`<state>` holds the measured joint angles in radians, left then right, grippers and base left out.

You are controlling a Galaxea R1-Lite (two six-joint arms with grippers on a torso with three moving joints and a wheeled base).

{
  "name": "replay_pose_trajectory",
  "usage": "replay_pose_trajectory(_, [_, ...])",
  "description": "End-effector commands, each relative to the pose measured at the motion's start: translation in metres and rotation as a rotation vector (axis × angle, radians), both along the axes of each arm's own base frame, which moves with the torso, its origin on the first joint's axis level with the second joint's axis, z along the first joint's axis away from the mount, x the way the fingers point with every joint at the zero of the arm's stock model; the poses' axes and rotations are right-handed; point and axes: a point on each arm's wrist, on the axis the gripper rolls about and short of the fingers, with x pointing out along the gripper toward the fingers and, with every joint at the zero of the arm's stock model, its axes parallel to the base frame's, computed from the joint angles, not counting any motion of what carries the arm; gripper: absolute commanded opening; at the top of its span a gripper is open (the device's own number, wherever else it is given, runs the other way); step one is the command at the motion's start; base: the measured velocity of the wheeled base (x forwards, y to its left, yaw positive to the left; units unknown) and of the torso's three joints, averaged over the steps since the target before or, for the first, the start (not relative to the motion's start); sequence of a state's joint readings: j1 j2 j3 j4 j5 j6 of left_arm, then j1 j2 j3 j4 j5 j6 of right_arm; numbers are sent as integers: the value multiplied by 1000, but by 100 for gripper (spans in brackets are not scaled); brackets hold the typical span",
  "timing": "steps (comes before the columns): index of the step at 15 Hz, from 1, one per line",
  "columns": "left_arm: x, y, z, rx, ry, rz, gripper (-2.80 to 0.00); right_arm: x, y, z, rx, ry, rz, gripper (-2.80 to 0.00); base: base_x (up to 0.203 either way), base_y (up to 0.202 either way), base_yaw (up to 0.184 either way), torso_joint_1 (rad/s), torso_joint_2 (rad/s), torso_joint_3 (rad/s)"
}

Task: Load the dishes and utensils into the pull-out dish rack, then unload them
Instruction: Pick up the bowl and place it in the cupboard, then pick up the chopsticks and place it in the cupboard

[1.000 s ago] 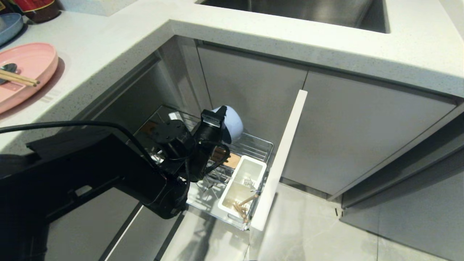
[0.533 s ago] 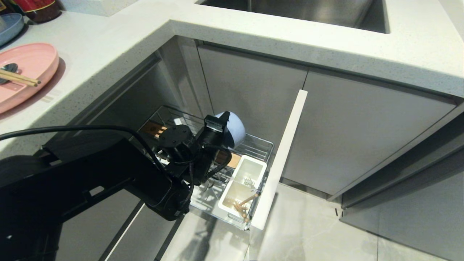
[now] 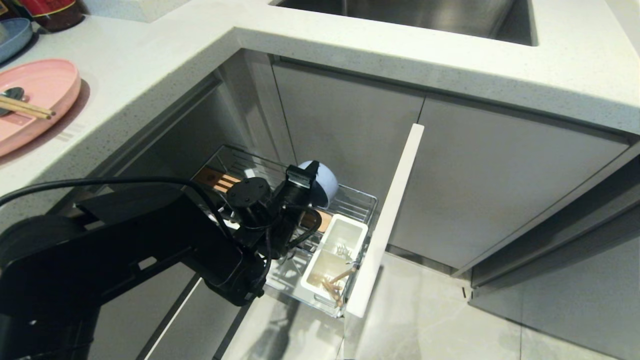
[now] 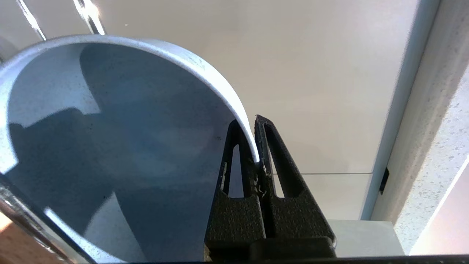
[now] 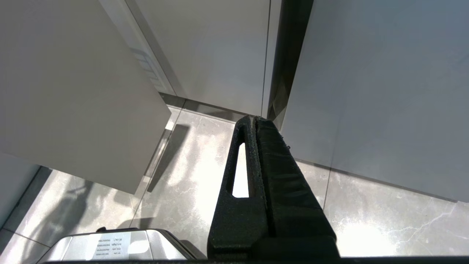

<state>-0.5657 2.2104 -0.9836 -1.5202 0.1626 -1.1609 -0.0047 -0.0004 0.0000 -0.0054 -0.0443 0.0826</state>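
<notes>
The bowl's opening sits behind the dish rack's metal bar point(image 4: 39, 226), so the bowl would rest there. It is time now for my left gripper to release the periwinkle-blue bowl.
My left gripper point(image 3: 302, 174) is shut on the rim of the periwinkle-blue bowl point(image 3: 322, 183), which hangs tilted on its side just above the pull-out dish rack point(image 3: 358, 201). In the left wrist view the fingertips point(image 4: 261, 123) pinch the bowl point(image 4: 110, 128) wall, one inside and one outside. The pink plate point(image 3: 42, 87) lies on the counter at far left with the chopsticks point(image 3: 27, 108) and the spoon point(image 3: 11, 93) on it. My right gripper point(image 5: 253, 118) is shut on nothing and hangs over the floor.
The rack's pale front panel point(image 3: 391, 215) stands out over the floor. A white utensil box point(image 3: 345, 235) at the rack's front holds some wooden sticks point(image 3: 336, 284). A wood strip point(image 3: 220, 181) crosses the rack. A blue-grey plate point(image 3: 15, 35) and the sink point(image 3: 425, 15) are on the counter.
My left gripper has sunk a little toward the rack with the blue bowl still in its grip, and the arm has reached further in. Everything else is unchanged.
</notes>
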Motion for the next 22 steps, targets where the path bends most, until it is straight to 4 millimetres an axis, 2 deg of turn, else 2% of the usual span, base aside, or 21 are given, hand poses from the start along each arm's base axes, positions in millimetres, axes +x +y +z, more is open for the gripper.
replay_pose_trajectory(1, [0, 0, 0, -10, -4, -1, -280, 0, 0, 0, 0, -5, 0, -280, 0, 0, 0, 0, 0, 0])
replay_pose_trajectory(4, [0, 0, 0, -10, -4, -2, -280, 0, 0, 0, 0, -5, 0, -280, 0, 0, 0, 0, 0, 0])
replay_pose_trajectory(5, [0, 0, 1, -12, -7, -2, 0, 0, 0, 0, 0, -5, 0, -280, 0, 0, 0, 0, 0, 0])
replay_pose_trajectory(11, [-4, 1, 9, -22, -22, 0, 0, 0, 0, 0, 0, -5, 0, -280, 0, 0, 0, 0, 0, 0])
replay_pose_trajectory(17, [-20, 6, 29, -35, -46, -5, 0, 0, 0, 0, 0, -5, 0, -280, 0, 0, 0, 0, 0, 0])
replay_pose_trajectory(22, [-33, 10, 38, 17, 50, 31, 0, 0, 0, 0, 0, -5, 0, -280, 0, 0, 0, 0, 0, 0])
